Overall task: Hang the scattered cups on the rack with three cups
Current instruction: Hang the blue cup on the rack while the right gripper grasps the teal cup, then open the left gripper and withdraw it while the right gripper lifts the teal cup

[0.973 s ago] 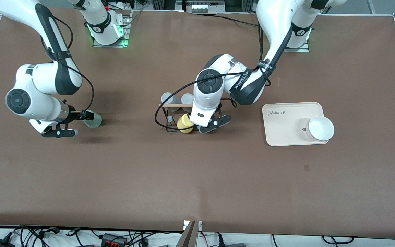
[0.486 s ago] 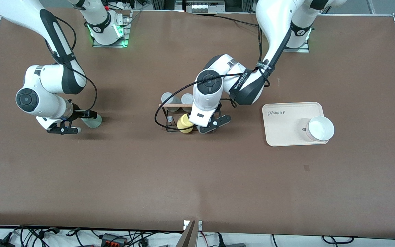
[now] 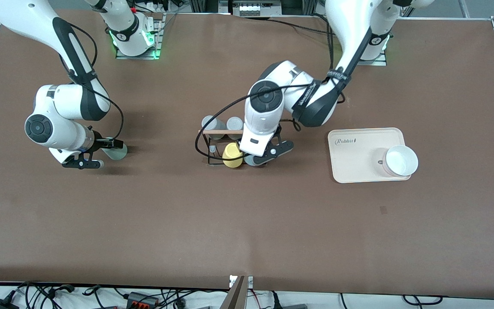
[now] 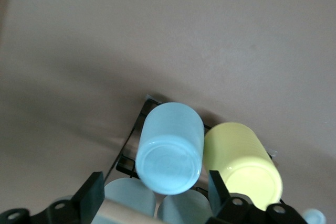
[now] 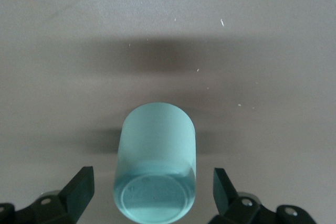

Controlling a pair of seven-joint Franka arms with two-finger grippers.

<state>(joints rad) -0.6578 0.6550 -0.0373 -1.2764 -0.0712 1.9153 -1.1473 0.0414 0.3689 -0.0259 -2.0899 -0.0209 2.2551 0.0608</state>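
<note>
The mint-green cup's sides are between my right fingertips, so it is now time for my right gripper to close on the mint-green cup.
The light blue cup (image 4: 170,148) sits upside down on a peg of the black wire rack (image 4: 133,136), beside the yellow cup (image 4: 242,157). My left gripper (image 4: 156,195) is open over the rack (image 3: 218,132), with its fingers apart from the blue cup on either side. In the front view only an edge of the blue cup (image 3: 249,161) shows under the left gripper (image 3: 260,155). The mint-green cup (image 5: 156,153) stands upside down on the table toward the right arm's end (image 3: 119,152). My right gripper (image 5: 152,190) is open, with a finger on each side of the mint cup and not touching it (image 3: 106,152).
Two grey cups (image 3: 209,122) (image 3: 234,124) hang on the rack's row farther from the front camera, and the yellow cup (image 3: 232,155) on the nearer row. A cream tray (image 3: 358,150) with a white bowl (image 3: 401,160) lies toward the left arm's end.
My right gripper has moved toward the mint-green cup and now straddles it. My left arm has shifted slightly over the rack, and the blue cup's edge now shows beside the yellow cup.
</note>
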